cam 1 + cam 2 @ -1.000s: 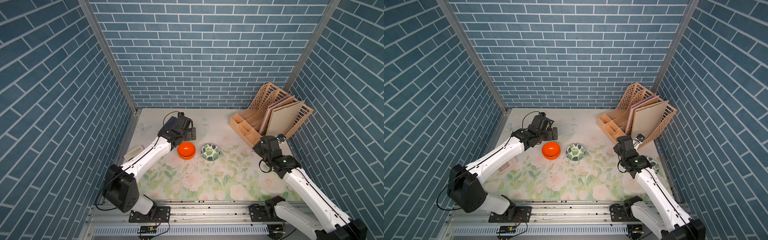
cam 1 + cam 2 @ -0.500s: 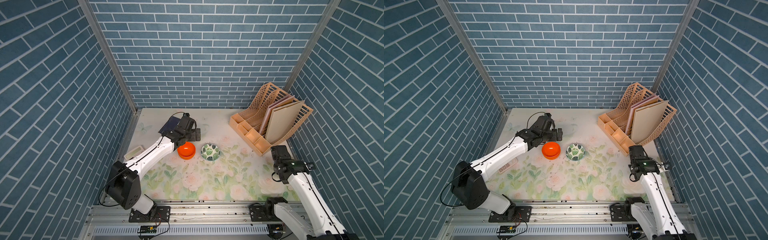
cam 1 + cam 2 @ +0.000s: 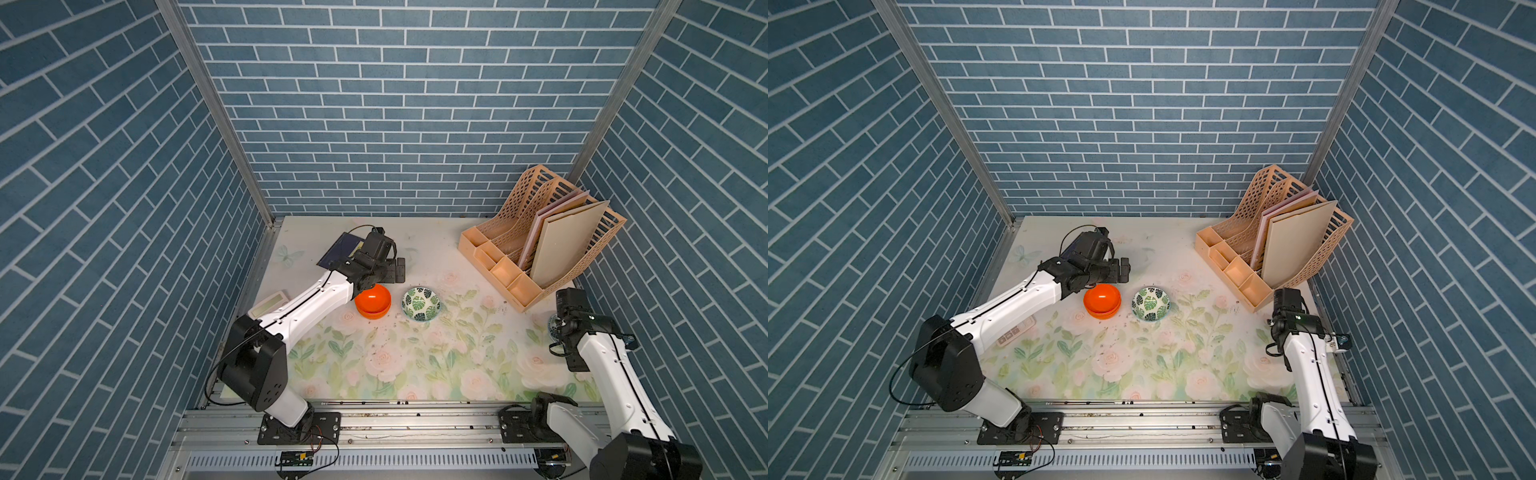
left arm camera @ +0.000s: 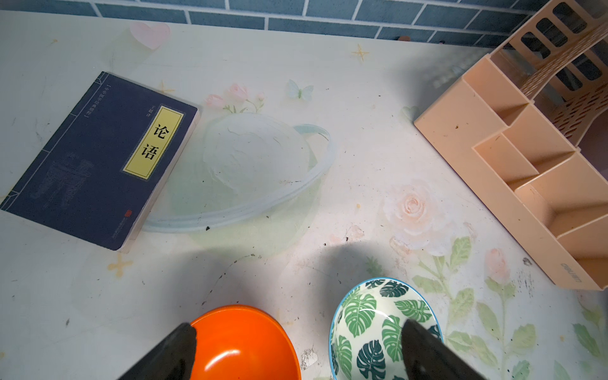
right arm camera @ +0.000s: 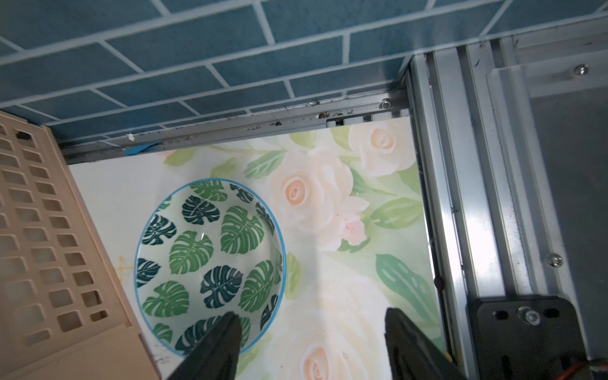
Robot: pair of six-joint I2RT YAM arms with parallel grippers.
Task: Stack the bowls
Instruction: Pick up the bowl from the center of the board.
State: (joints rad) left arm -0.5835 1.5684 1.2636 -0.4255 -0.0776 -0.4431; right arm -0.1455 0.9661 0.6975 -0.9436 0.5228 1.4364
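Observation:
The robot's right gripper should next pinch the rim of the leaf bowl on the side away from the organizer, so the leaf bowl's bottom stays free for stacking.
Two orange bowls (image 3: 372, 302) (image 3: 1101, 301) sit nested near the middle of the mat, seen in both top views. Just to their right stands a white leaf-print bowl (image 3: 421, 304) (image 3: 1150, 304). My left gripper (image 4: 297, 324) (image 3: 395, 272) hovers open behind the pair. One of its fingers is over the orange bowl (image 4: 243, 345), the other over the leaf bowl (image 4: 371, 325). A second leaf bowl (image 5: 210, 260) (image 3: 552, 326) lies by the right wall next to the organizer. My right gripper (image 5: 311, 314) is open above it, with one finger over its rim and nothing held.
A peach file organizer (image 3: 540, 249) (image 5: 49, 246) fills the back right. A dark blue book (image 4: 98, 161) (image 3: 338, 251) lies behind the left gripper. A small white device (image 3: 270, 303) rests at the left edge. The metal rail (image 5: 460, 197) and right wall stand close to the right gripper.
My right arm has swung from mid-right out to the right wall, above the second leaf bowl. My left gripper has shifted slightly to the right, still open. The bowls have not moved.

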